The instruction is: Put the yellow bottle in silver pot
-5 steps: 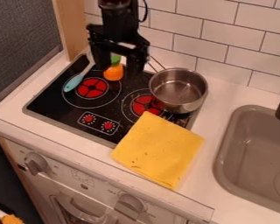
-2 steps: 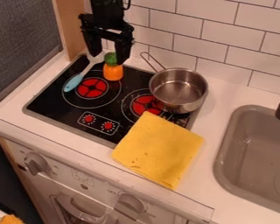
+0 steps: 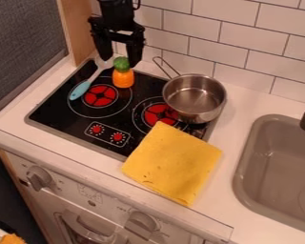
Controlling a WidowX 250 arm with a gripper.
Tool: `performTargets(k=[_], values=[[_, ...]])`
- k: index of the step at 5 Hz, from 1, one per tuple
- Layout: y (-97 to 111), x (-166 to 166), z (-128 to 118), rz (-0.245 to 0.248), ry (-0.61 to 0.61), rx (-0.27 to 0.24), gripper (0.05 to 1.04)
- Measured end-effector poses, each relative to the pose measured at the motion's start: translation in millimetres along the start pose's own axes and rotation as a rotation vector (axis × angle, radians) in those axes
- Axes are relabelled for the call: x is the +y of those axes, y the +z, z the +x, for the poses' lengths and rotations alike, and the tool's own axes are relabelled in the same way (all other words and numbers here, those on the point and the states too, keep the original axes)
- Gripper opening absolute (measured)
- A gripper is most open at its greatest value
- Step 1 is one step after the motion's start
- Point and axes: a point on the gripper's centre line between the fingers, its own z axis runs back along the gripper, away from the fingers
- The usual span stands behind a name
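Observation:
The orange bottle (image 3: 123, 78) should go in the silver pot, so my gripper should next grab the bottle by its green top.
My gripper (image 3: 121, 61) hangs at the upper left over the back of the stove, open, its two fingers apart on either side of the green top of a small orange bottle (image 3: 123, 78). The bottle stands upright at the back of the stove, behind the left burner. To its right, the silver pot (image 3: 194, 98) sits over the back part of the right burner, its wire handle pointing to the upper left. The inside of the pot that shows holds nothing.
A blue spoon (image 3: 80, 89) lies left of the bottle on the black stove (image 3: 61, 109). A folded yellow cloth (image 3: 173, 163) covers the stove's front right corner. The sink (image 3: 277, 167) is at the right, a tiled wall (image 3: 238, 52) behind.
The gripper has shifted a little to the left, and its fingers now stand on both sides of the bottle's top. The bottle and pot have kept their places.

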Motion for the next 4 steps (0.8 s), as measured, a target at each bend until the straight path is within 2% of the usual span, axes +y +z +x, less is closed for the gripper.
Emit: performTargets(k=[1,2,3,4], values=[[-12,2,1,-0.001,0.008,0.021,0.999],[-15,4,0,0.007,0.008,0.032,0.999],[-24,6,-2,0.010,0.008,0.056,0.941],[-24,6,-2,0.011,-0.002,0.057,0.689]])
